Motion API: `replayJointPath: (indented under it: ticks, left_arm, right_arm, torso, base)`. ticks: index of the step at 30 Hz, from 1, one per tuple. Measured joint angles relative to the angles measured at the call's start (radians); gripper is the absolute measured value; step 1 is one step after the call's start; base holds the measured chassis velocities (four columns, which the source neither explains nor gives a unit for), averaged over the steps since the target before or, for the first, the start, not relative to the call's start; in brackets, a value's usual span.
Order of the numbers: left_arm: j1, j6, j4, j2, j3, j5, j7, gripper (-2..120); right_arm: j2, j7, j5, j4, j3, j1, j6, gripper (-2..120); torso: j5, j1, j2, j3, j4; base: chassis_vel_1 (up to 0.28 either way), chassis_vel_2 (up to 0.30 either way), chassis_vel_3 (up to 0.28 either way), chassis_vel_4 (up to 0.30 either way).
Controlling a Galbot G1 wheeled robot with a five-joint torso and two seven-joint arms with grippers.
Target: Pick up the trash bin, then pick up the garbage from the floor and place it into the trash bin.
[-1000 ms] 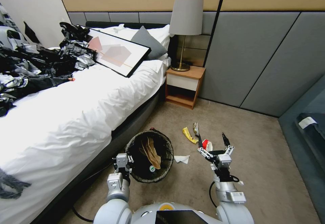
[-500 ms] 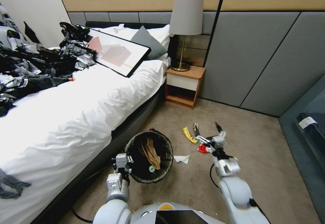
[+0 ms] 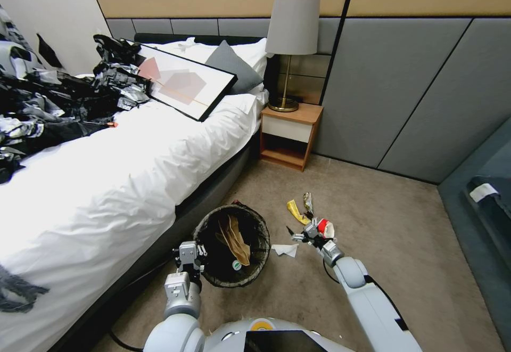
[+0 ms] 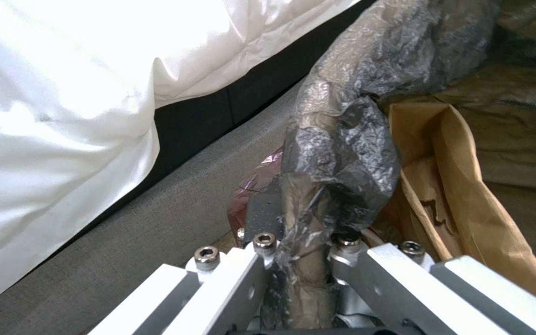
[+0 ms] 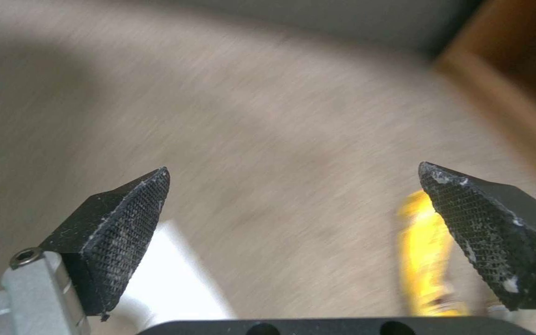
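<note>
Next, my right gripper reaches the white paper scrap and grabs the scrap by its flat middle (image 3: 285, 250) to place it into the trash bin.
The trash bin (image 3: 259, 259), with a black bag folded over its rim, sits on the carpet beside the bed. A brown paper bag (image 3: 236, 241) lies inside it. My left gripper (image 3: 189, 254) is shut on the near left rim; the left wrist view shows the trash bin's bag-covered rim (image 4: 336, 153) clamped in the left gripper (image 4: 302, 242). Garbage lies to the right of the bin: a white paper scrap (image 3: 285, 249), a yellow wrapper (image 3: 295, 211), a silvery wrapper (image 3: 307, 201) and a red-and-white pack (image 3: 325, 228). My right gripper (image 3: 299, 229) hangs open low over the carpet among them, with the yellow wrapper (image 5: 426, 260) and white scrap (image 5: 175, 274) seen between its fingers (image 5: 119, 232).
The bed (image 3: 133, 181) borders the bin on the left. A wooden nightstand (image 3: 290, 136) with a lamp (image 3: 291, 43) stands ahead by the grey panelled wall. A dark upholstered seat (image 3: 479, 208) runs along the right. Open carpet lies right of the litter.
My right arm has stretched forward and down to the floor, its open gripper swinging left over the litter. The left gripper and the bin have hardly moved.
</note>
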Motion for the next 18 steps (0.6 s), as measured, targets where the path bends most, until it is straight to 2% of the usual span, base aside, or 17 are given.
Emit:
replayJointPath:
  ticks: [9, 18]
  left_arm:
    - [0.003, 0.0, 0.007, -0.002, 0.015, 0.011, 0.0, 0]
    - [0.006, 0.0, 0.007, 0.0, 0.016, 0.013, 0.0, 0]
  right_arm:
    - [0.035, -0.064, -0.063, -0.164, 0.019, 0.047, 0.053, 100]
    - [0.042, -0.087, -0.083, -0.254, 0.03, 0.074, 0.08, 100]
  torso:
    - [0.0, 0.0, 0.0, 0.0, 0.0]
    - [-0.0003, 0.0, 0.0, 0.0, 0.0]
  base:
    - [0.0, 0.0, 0.0, 0.0]
    - [0.0, 0.0, 0.0, 0.0]
